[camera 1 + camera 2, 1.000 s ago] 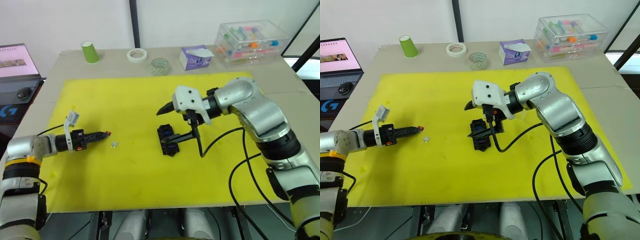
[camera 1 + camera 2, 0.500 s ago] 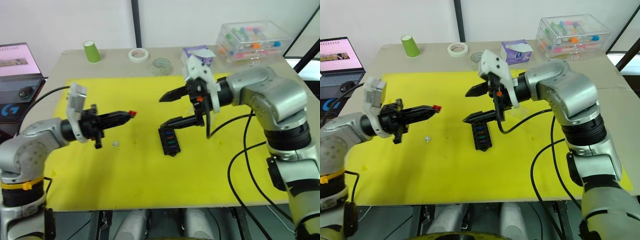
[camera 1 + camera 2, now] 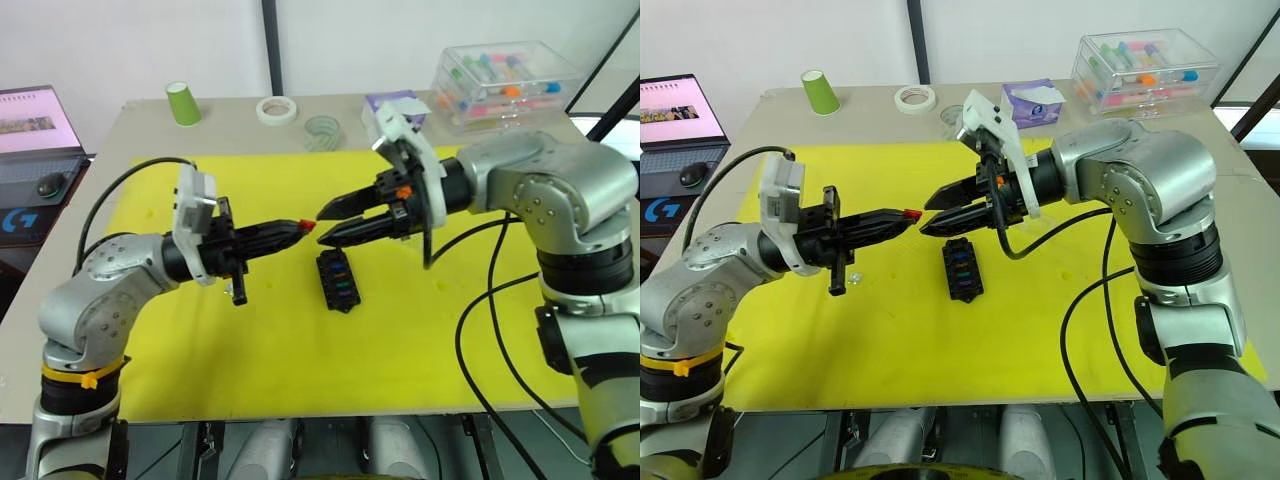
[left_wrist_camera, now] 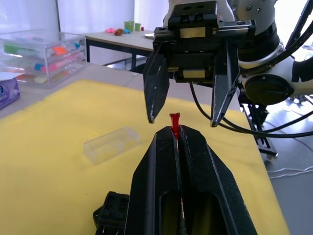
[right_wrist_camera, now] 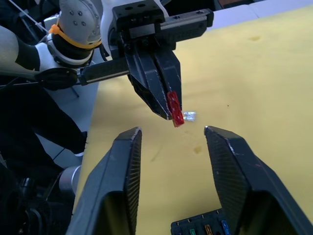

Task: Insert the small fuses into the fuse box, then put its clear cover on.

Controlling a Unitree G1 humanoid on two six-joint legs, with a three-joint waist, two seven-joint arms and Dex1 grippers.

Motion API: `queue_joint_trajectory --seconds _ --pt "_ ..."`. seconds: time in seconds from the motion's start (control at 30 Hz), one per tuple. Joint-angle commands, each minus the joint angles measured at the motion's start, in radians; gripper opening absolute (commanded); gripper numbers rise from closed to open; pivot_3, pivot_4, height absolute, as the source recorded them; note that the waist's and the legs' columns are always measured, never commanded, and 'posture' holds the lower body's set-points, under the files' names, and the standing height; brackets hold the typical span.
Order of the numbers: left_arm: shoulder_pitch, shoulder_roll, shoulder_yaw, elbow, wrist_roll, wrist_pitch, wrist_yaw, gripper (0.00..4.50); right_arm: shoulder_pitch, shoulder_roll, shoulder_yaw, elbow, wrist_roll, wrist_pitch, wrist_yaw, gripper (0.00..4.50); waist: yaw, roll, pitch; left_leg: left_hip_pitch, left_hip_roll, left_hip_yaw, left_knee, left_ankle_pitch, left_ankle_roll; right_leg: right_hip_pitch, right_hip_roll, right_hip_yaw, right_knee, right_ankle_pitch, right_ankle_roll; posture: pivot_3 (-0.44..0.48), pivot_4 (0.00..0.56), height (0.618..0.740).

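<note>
The right gripper grabs the red fuse by its plastic body (image 3: pixel 308 226) next, to press it into an open slot of the fuse box (image 3: pixel 338 281).
The black fuse box (image 3: pixel 338 281) lies on the yellow mat (image 3: pixel 250 350) with several coloured fuses in its slots. Above it my left gripper (image 3: pixel 300 227) is shut on a small red fuse (image 4: pixel 174 121) that sticks out of its tips. My right gripper (image 3: pixel 322 226) faces it tip to tip, open, its two fingers spread on either side of the red fuse, a short way from it. The clear cover (image 4: pixel 111 144) lies flat on the mat behind the fuse box. One clear fuse (image 5: pixel 190 116) lies loose on the mat under my left gripper.
Along the table's back stand a green cup (image 3: pixel 181 103), a white tape roll (image 3: pixel 274 110), a clear tape roll (image 3: pixel 320 130), a purple tissue box (image 3: pixel 1030 103) and a large clear storage box (image 3: pixel 505 85). A laptop (image 3: pixel 35 120) and a mouse (image 3: pixel 47 185) sit at the far left.
My left gripper has carried the red fuse up and to the right, to above the fuse box. My right gripper rose off the fuse box, turned to face it and narrowed its spread.
</note>
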Motion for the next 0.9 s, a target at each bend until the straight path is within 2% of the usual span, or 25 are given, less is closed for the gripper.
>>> queue_joint_trajectory --seconds 0.03,0.17,0.27,0.33,0.9 --pt "-0.019 0.014 -0.012 -0.004 0.007 -0.033 -0.001 0.00 -0.031 0.006 -0.025 -0.021 0.031 -0.001 -0.014 2.28 0.000 0.000 0.000 0.000 0.000 0.000 0.000 0.000 0.000 0.000 0.000 0.000 0.000 0.000 0.000 0.000 0.150 0.740" --pt "-0.010 0.024 -0.031 -0.003 0.018 -0.050 -0.007 0.00 -0.032 0.008 -0.024 -0.018 0.049 -0.006 -0.019 2.28 0.000 0.000 0.000 0.000 0.000 0.000 0.000 0.000 0.000 0.000 0.000 0.000 0.000 0.000 0.000 0.000 0.150 0.740" --pt "-0.007 0.029 -0.035 -0.003 0.021 -0.051 -0.006 0.00 -0.033 0.007 -0.019 -0.018 0.054 -0.009 -0.021 1.51 0.000 0.000 0.000 0.000 0.000 0.000 0.000 0.000 0.000 0.000 0.000 0.000 0.000 0.000 0.000 0.000 0.150 0.740" --pt "-0.005 0.032 -0.035 -0.003 0.020 -0.053 -0.005 0.00 -0.033 0.005 -0.014 -0.020 0.054 -0.011 -0.020 0.81 0.000 0.000 0.000 0.000 0.000 0.000 0.000 0.000 0.000 0.000 0.000 0.000 0.000 0.000 0.000 0.000 0.150 0.740" --pt "-0.001 0.036 -0.038 -0.001 0.015 -0.060 -0.003 0.00 -0.023 -0.009 0.026 -0.019 0.034 -0.064 -0.012 0.81 0.000 0.000 0.000 0.000 0.000 0.000 0.000 0.000 0.000 0.000 0.000 0.000 0.000 0.000 0.000 0.000 0.150 0.740"
